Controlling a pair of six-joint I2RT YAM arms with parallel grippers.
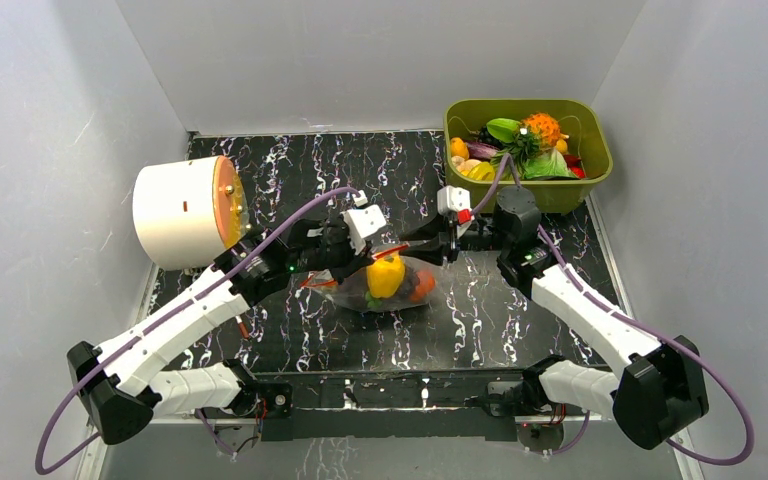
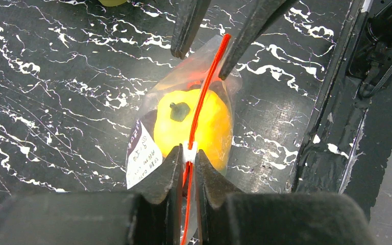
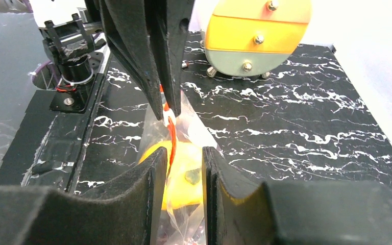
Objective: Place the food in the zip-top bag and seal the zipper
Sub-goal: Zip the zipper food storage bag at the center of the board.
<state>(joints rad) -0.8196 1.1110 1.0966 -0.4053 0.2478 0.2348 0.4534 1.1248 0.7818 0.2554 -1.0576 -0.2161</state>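
Observation:
The fingers of my right gripper reach past the orange-red zipper's end (image 1: 403, 247) between them, so it is now time to close on it.
The clear zip-top bag (image 1: 352, 295) lies mid-table with the yellow pepper (image 1: 387, 275) and an orange-red piece (image 1: 422, 286) inside. In the left wrist view the pepper (image 2: 212, 127) shows through the bag (image 2: 181, 76). My left gripper (image 2: 189, 153) is shut on the orange-red zipper (image 2: 209, 76) at its white slider. My right gripper (image 3: 184, 153) is open, its jaws standing on either side of the bag's mouth, with the zipper (image 3: 172, 138) by its left finger. From above, the left gripper (image 1: 368, 257) and right gripper (image 1: 412, 248) face each other over the bag.
An olive-green bin (image 1: 525, 104) with several more toy foods stands at the back right. A white cylinder with an orange face (image 1: 180, 210) stands at the back left. Grey walls enclose the black marbled table (image 1: 300, 330).

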